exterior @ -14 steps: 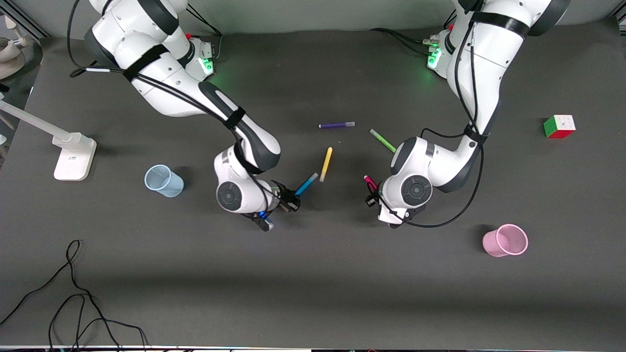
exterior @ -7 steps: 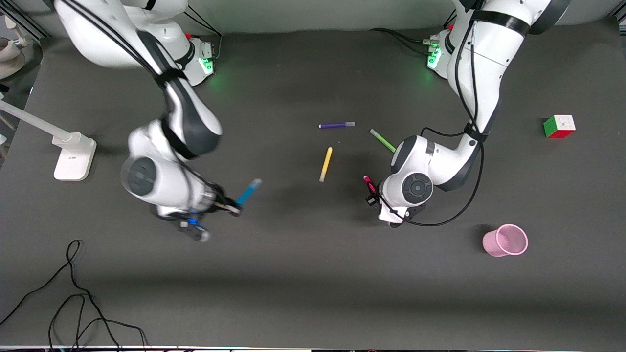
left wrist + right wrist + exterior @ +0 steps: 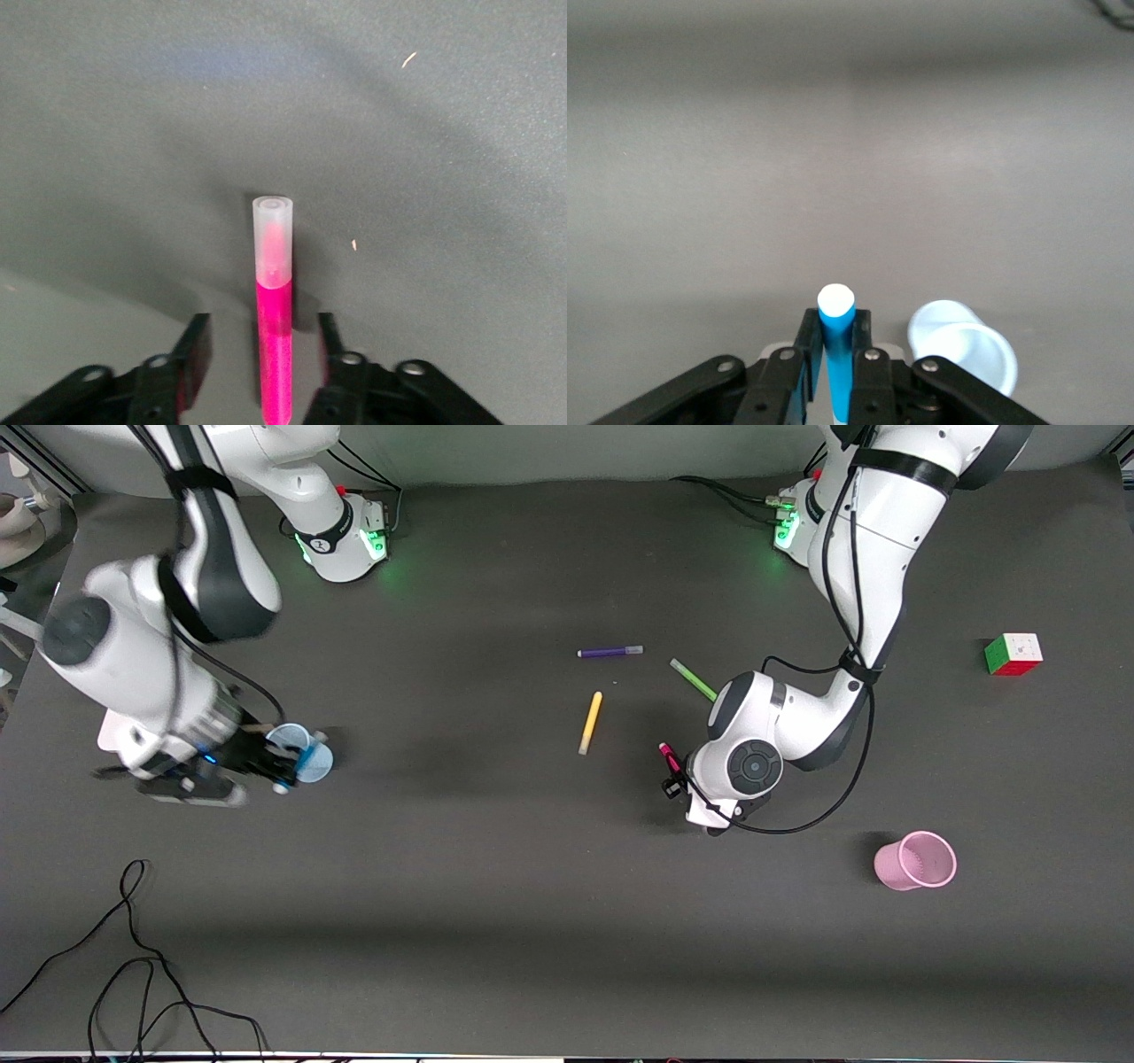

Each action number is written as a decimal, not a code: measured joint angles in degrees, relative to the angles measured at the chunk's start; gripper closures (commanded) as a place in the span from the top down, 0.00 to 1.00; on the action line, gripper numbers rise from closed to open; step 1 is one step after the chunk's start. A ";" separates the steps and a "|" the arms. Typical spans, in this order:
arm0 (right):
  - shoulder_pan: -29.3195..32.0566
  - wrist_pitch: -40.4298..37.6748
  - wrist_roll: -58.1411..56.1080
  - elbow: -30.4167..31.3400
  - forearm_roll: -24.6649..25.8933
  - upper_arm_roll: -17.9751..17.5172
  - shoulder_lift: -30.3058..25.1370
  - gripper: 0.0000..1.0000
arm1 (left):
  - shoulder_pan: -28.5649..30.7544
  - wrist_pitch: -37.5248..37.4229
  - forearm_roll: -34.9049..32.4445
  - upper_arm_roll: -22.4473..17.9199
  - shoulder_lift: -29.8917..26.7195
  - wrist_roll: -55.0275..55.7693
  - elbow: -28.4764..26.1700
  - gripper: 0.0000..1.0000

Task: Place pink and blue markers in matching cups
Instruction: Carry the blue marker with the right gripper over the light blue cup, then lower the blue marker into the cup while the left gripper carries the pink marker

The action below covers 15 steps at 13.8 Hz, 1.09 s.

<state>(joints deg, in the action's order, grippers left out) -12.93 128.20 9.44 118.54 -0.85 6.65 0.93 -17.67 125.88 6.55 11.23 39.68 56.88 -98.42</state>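
The left gripper should go to the pink marker to put it in the pink mesh cup. It should grab its body (image 3: 274, 354), so the pink marker's pale cap (image 3: 273, 241) stays free to go into the cup.
My right gripper (image 3: 275, 767) is shut on the blue marker (image 3: 835, 359) and holds it up beside and just above the pale blue cup (image 3: 289, 737), which stands toward the right arm's end of the table. The cup also shows in the right wrist view (image 3: 963, 347). My left gripper (image 3: 675, 784) is low at the table's middle, open, with its fingers (image 3: 197, 352) either side of the pink marker (image 3: 274, 341). That marker lies flat, and its pale cap (image 3: 271, 237) points away from the gripper. The pink mesh cup (image 3: 917, 861) stands toward the left arm's end, nearer the front camera.
A yellow marker (image 3: 590, 722), a purple marker (image 3: 609, 652) and a green marker (image 3: 693, 679) lie near the table's middle. A colour cube (image 3: 1013, 654) sits toward the left arm's end. A black cable (image 3: 133, 957) lies near the front edge.
My right arm has swung from the table's middle to the blue cup, carrying the blue marker. The left arm and the pink marker have not moved.
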 measured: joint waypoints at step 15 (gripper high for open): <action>-1.51 39.51 -18.58 24.51 0.56 9.12 0.56 0.00 | 6.15 -30.03 0.01 -0.78 -2.25 -4.31 19.19 0.00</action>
<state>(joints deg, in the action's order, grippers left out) -14.45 167.71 -9.14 143.05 -0.29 15.76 1.49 -11.52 95.85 6.56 10.45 37.42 52.56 -79.23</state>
